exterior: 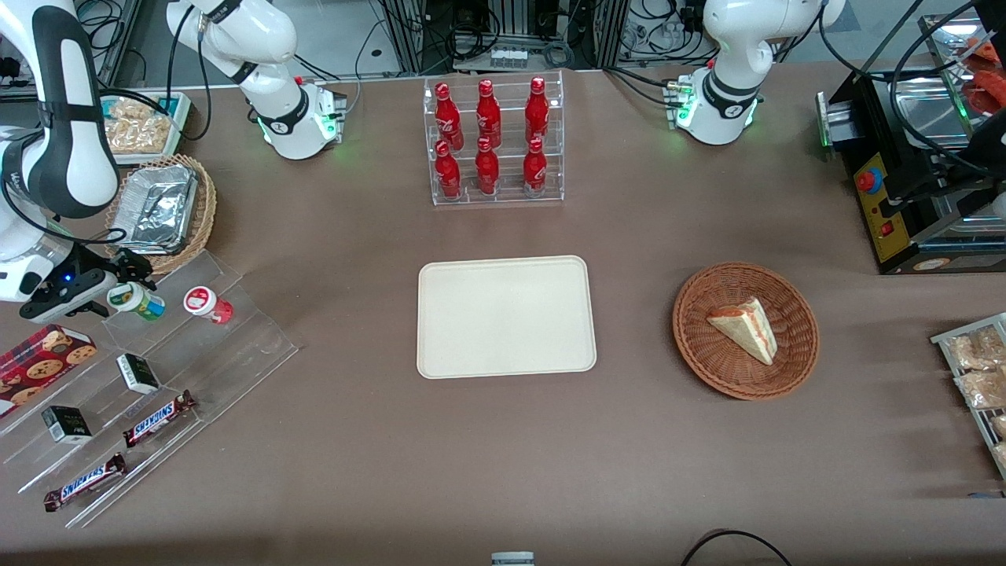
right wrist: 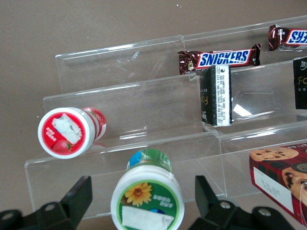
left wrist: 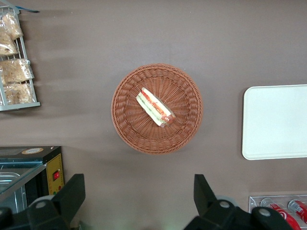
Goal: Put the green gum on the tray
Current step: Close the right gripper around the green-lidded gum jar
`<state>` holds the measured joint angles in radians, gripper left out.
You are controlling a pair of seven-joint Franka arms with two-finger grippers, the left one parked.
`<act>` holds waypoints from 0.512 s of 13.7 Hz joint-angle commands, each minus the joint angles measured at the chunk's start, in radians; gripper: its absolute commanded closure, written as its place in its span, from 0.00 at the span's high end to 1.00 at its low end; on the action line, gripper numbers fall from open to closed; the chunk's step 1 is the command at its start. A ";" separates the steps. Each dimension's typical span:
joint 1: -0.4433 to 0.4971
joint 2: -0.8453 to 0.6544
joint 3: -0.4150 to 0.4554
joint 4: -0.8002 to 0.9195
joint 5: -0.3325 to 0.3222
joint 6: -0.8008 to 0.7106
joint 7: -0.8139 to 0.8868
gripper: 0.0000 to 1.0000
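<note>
My gripper is next going to grab the green gum canister by its white-lidded end. Then it will place it on the cream tray.
The green gum is a small green canister with a white lid. It lies on its side on the top step of a clear acrylic rack at the working arm's end of the table. In the right wrist view the green gum lies between my gripper's two fingers, with a gap on each side. My gripper is open at the canister's lid end. The cream tray lies flat at the table's middle and shows in the left wrist view too.
A red-lidded canister lies beside the green gum. The rack also holds Snickers bars, small dark boxes and a cookie box. A foil container in a wicker basket, a bottle rack and a sandwich basket stand around.
</note>
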<state>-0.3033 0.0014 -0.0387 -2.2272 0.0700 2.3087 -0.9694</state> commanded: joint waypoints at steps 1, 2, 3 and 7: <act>-0.013 0.003 0.005 -0.002 0.016 0.020 -0.051 0.06; -0.013 0.005 0.005 0.004 0.016 0.015 -0.051 0.00; -0.011 0.006 0.005 0.008 0.016 0.011 -0.051 0.00; -0.004 0.002 0.006 0.063 0.016 -0.049 -0.040 0.00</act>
<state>-0.3033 0.0013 -0.0374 -2.2117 0.0700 2.3038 -0.9908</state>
